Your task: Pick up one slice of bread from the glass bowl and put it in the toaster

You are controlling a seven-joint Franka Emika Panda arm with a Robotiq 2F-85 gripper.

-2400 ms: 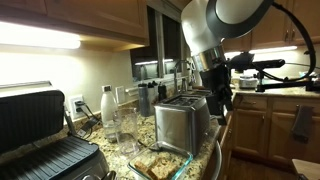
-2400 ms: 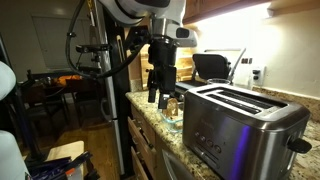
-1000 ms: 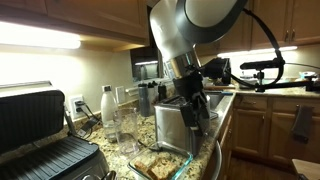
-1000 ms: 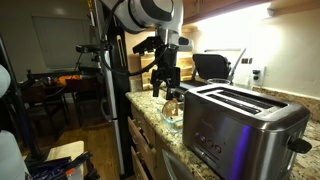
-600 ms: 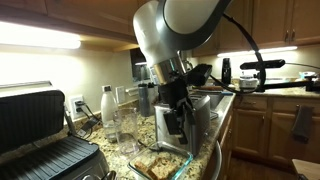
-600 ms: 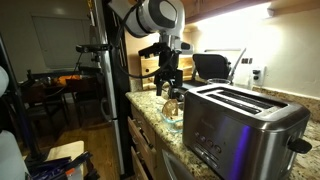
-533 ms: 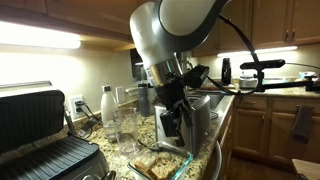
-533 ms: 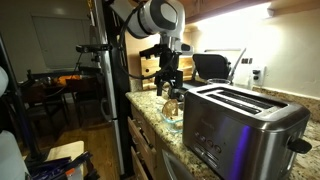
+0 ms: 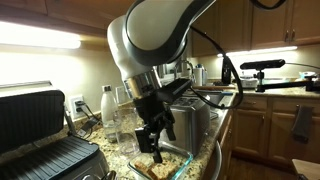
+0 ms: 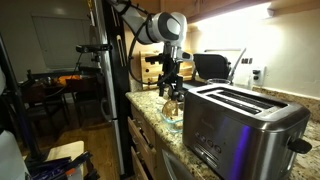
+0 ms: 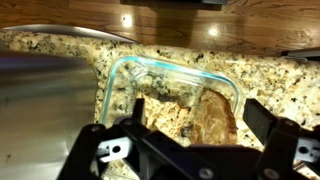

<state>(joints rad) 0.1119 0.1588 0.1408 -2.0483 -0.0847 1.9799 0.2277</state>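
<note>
My gripper pinches one end of the darker brown slice (image 11: 214, 115) of bread across its thickness next. This leaves the rest free to enter the toaster.
The glass bowl (image 11: 233, 86) sits on the granite counter beside the toaster (image 11: 40, 105). It holds slices of bread: a darker brown slice (image 11: 214, 115) and a paler one (image 11: 160, 108) to its left. My gripper (image 11: 198, 112) is open and hangs just above the bowl, with one finger (image 11: 136, 108) on each side of the bread and nothing held. In the exterior views the gripper (image 9: 152, 143) (image 10: 170, 88) is low over the bowl (image 9: 186, 158) (image 10: 171, 116), next to the shiny toaster (image 9: 192, 122) (image 10: 242, 125). Bread (image 9: 157, 168) shows in the bowl.
A black-and-silver ribbed contact grill (image 9: 40, 140) stands near the bowl. Tall clear drinking glasses (image 9: 120, 125) and a white bottle (image 9: 106, 104) stand behind the bowl. A camera stand (image 9: 262, 70) rises beyond the toaster. The counter edge (image 10: 145, 125) runs close to the bowl.
My arm has swung from above the toaster down toward the bowl. The gripper has dropped and now hangs low over the bread, still open.
</note>
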